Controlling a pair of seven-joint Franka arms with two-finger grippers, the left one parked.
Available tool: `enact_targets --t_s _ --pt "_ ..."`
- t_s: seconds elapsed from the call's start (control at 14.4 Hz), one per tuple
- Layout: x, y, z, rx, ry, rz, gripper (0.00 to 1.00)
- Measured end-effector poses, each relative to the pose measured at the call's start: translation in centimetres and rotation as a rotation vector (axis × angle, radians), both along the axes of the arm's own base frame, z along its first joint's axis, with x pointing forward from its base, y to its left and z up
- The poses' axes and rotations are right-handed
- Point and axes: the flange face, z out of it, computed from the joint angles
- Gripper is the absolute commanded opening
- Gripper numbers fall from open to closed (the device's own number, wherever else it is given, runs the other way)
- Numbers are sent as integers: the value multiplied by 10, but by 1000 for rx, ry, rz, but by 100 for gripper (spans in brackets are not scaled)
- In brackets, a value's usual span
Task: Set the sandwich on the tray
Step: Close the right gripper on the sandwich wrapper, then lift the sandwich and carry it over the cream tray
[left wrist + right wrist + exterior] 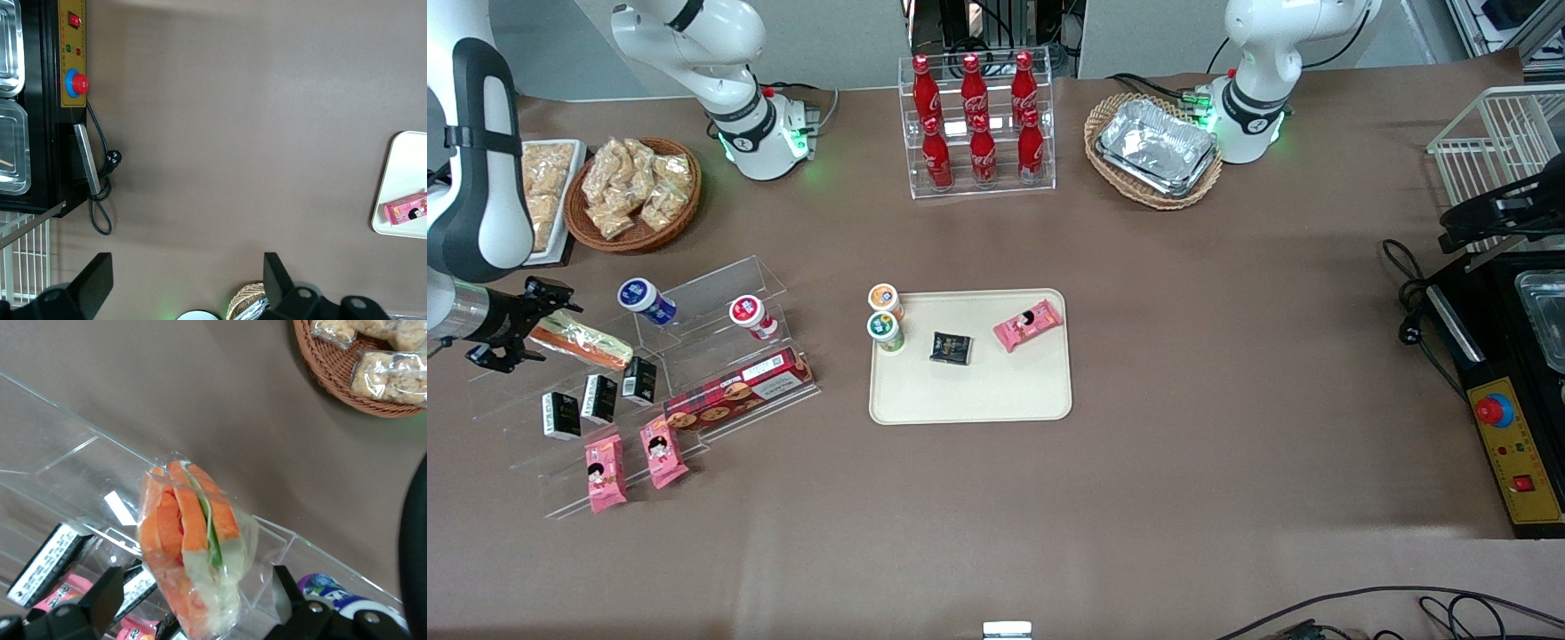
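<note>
The wrapped sandwich needs to go on the tray. My right gripper should next grab it by its pale bread end [212, 607] and then place it there.
The sandwich [580, 340], a clear-wrapped wedge with orange and green filling, lies on the upper step of a clear acrylic stand [694, 293] toward the working arm's end of the table. My right gripper [523, 327] is at the sandwich's end, open, with one finger on each side of it. In the right wrist view the sandwich [190, 547] sits between the black fingers [103, 597] of the gripper [193, 603], with gaps showing on both sides. The cream-beige tray [969, 396] lies mid-table and holds two small cups, a black packet and a pink snack pack [1029, 324].
The stand also holds two cups [645, 300], black packets [600, 397], a biscuit box [738, 391] and pink snack packs [605, 473]. A wicker basket of snacks [633, 191] and a white snack tray [543, 200] are farther back. A cola bottle rack [980, 124] stands at the back.
</note>
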Motion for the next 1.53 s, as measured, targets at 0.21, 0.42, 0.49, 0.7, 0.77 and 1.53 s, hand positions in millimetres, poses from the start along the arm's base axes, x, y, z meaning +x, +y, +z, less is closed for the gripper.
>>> enact_targets --t_s 0.21,0.42,0.49,0.7,0.77,1.53 --pt "-7 1 -22 -4 -16 3 72" --pt "-10 -1 -28 -23 -16 17 51" --pt "-10 -1 -28 -36 -12 28 47" --pt "-8 0 -28 -60 -17 65 31" --pt "-7 1 -27 -62 -22 81 29" --pt "19 -12 39 -85 -123 384 18"
